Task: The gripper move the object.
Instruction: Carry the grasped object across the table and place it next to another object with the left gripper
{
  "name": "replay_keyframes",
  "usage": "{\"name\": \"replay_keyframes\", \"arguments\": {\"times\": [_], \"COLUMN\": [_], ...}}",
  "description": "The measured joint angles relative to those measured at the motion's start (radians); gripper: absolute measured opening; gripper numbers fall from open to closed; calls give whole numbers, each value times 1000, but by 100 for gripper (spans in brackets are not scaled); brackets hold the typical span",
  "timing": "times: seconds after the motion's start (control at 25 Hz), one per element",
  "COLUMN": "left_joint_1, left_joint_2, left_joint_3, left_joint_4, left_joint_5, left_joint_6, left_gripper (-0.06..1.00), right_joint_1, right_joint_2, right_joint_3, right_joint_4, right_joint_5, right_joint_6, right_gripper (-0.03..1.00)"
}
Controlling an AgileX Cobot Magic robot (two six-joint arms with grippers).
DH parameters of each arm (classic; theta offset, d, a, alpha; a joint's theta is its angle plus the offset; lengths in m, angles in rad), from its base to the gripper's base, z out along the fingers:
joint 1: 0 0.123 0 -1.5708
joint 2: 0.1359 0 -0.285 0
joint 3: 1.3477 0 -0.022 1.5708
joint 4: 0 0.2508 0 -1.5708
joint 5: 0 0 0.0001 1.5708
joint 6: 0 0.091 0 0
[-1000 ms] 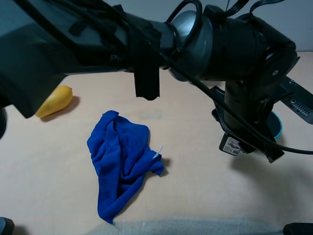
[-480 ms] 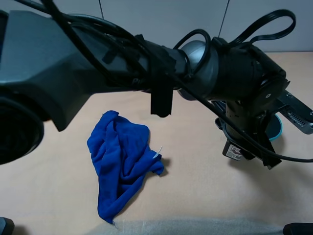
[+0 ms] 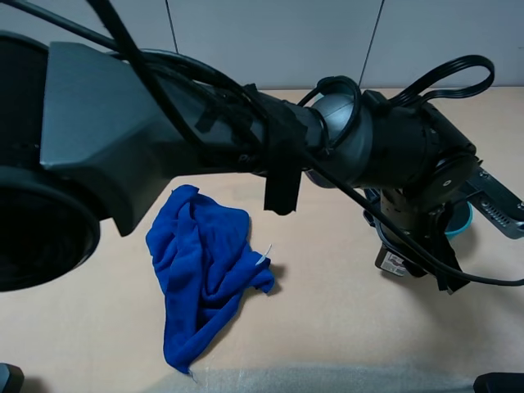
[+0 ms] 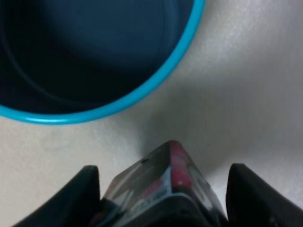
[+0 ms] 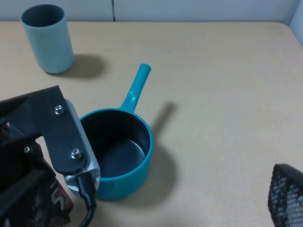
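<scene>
The lower edge of the black pack is low over the table beside the teal saucepan (image 3: 463, 218). The pack would stand, so it is time for my left gripper to open.
My left gripper (image 3: 403, 252) reaches across to the right side of the table. It is shut on the object, a small black pack (image 3: 392, 264) with a white label and a pink-red edge. The gripper holds the pack low over the tabletop, just in front of the teal saucepan (image 3: 463, 218). In the left wrist view the pack (image 4: 163, 187) sits between the two black fingers (image 4: 88, 189), with the pan's rim (image 4: 142, 92) close beyond it. The pack's corner (image 5: 56, 204) shows in the right wrist view. Both mesh fingertips (image 5: 287, 195) of my right gripper show.
A crumpled blue cloth (image 3: 203, 270) lies left of centre. The teal saucepan (image 5: 118, 151) has its handle (image 5: 135, 89) pointing back and to the right, away from a grey-teal cup (image 5: 49, 38) at the back. The bulky left arm (image 3: 164, 131) hides much of the table's back left.
My left arm has swung further right and lower, carrying the pack closer to the pan and the tabletop. The arm now covers the yellow fruit seen earlier.
</scene>
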Motion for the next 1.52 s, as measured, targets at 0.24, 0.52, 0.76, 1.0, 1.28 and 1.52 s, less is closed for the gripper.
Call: {"name": "replay_keyframes", "arguments": {"times": [0.24, 0.52, 0.76, 1.0, 1.28, 1.52], "left_joint_1": [0, 0, 0, 0, 0, 0], "left_joint_2": [6, 6, 6, 6, 6, 6], "left_joint_3": [0, 0, 0, 0, 0, -24], "left_joint_4": [11, 18, 18, 19, 19, 19], "left_joint_5": [-7, -12, -14, -21, -21, 26], "left_joint_6": [0, 0, 0, 0, -4, -7], "left_gripper": [58, 58, 64, 82, 84, 84], "right_joint_1": [0, 0, 0, 0, 0, 0], "right_joint_2": [0, 0, 0, 0, 0, 0], "right_joint_3": [0, 0, 0, 0, 0, 0], "right_joint_4": [0, 0, 0, 0, 0, 0], "right_joint_5": [0, 0, 0, 0, 0, 0], "right_joint_6": [0, 0, 0, 0, 0, 0], "right_gripper": [69, 69, 69, 69, 69, 69]}}
